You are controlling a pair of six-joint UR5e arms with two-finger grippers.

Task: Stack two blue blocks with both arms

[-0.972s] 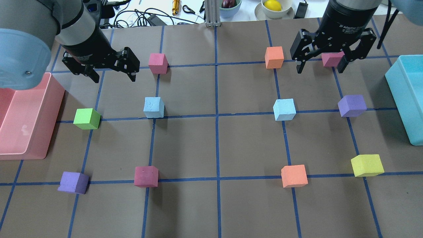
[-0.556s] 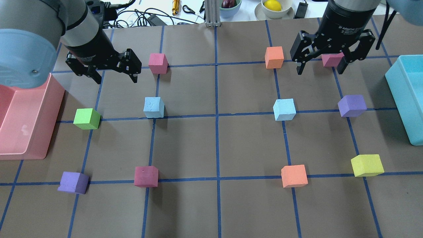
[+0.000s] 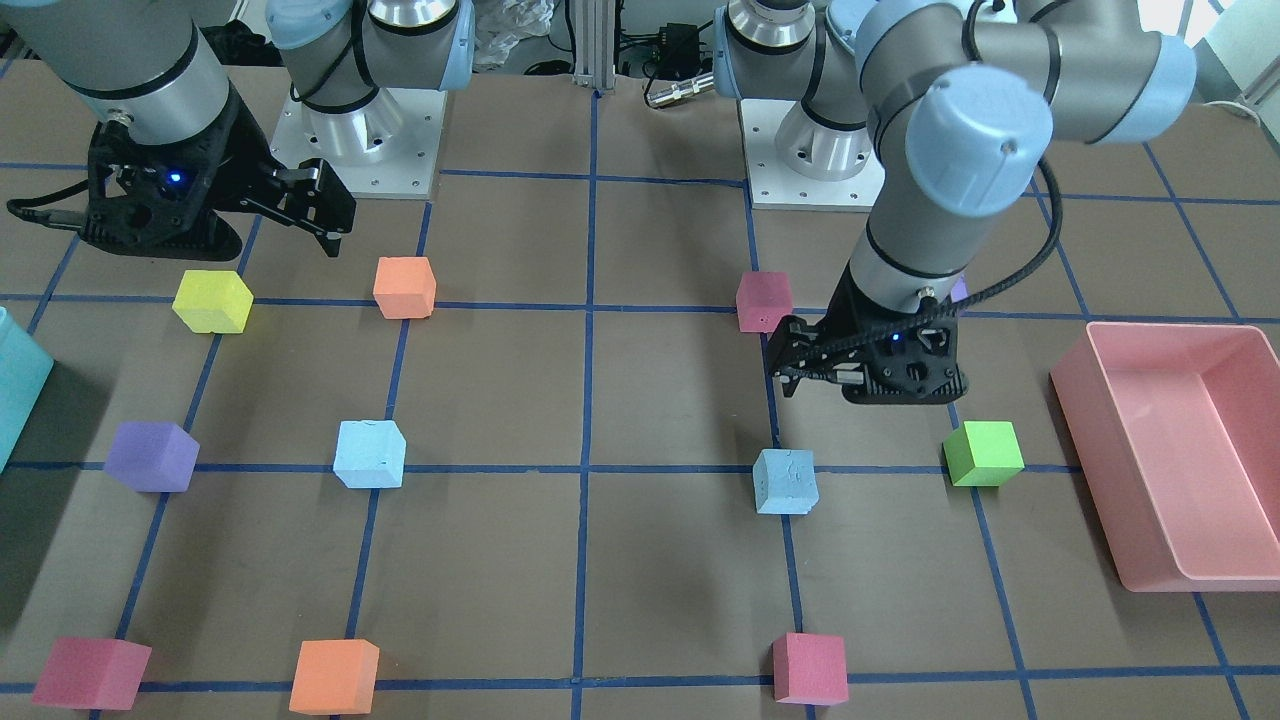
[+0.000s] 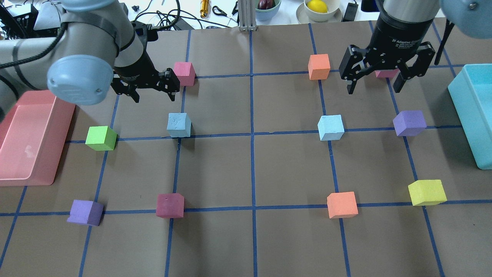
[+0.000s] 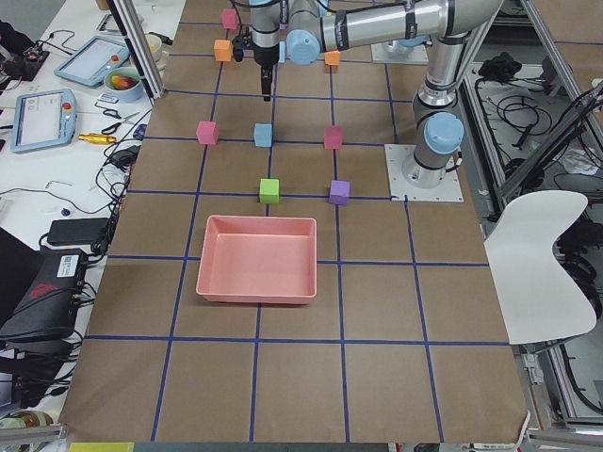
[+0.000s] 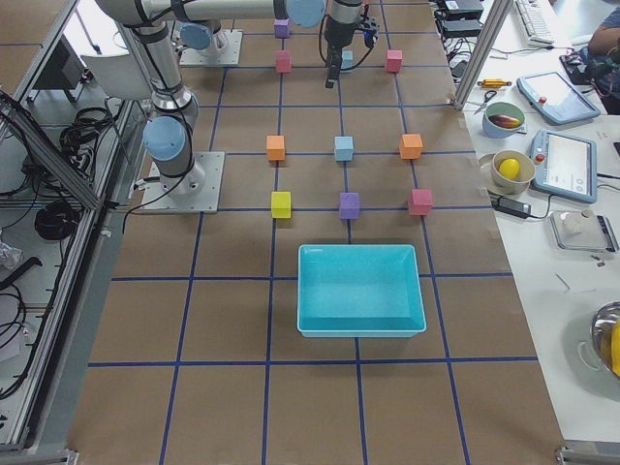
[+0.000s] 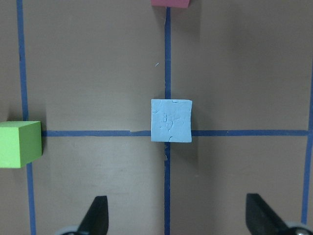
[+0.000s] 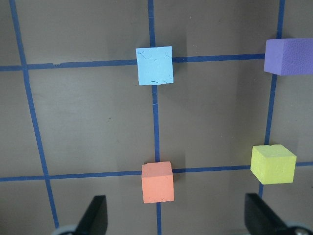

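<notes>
My right gripper is to grab the blue block (image 3: 368,454) (image 8: 155,66) by two opposite sides next, so that the two blue blocks can be stacked.
Two pale blue blocks rest on the table, apart from each other. The left blue block (image 4: 179,125) also shows in the left wrist view (image 7: 170,120). My left gripper (image 4: 154,98) hovers open and empty above the table, just beyond this block in the overhead view. In the left wrist view the block lies centred ahead of the fingers (image 7: 98,213). The right blue block (image 4: 330,127) also shows in the right wrist view (image 8: 154,65). My right gripper (image 4: 373,90) hangs open and empty, higher up and well off from this block.
A pink tray (image 4: 15,181) sits at the left edge and a teal bin (image 4: 461,100) at the right. Other cubes stand on the grid: green (image 4: 100,138), pink (image 4: 183,73), orange (image 4: 319,66), purple (image 4: 409,123), yellow (image 4: 426,192).
My left arm has swung right and its gripper has moved toward the left blue block. My right gripper has shifted only slightly. Both stay open.
</notes>
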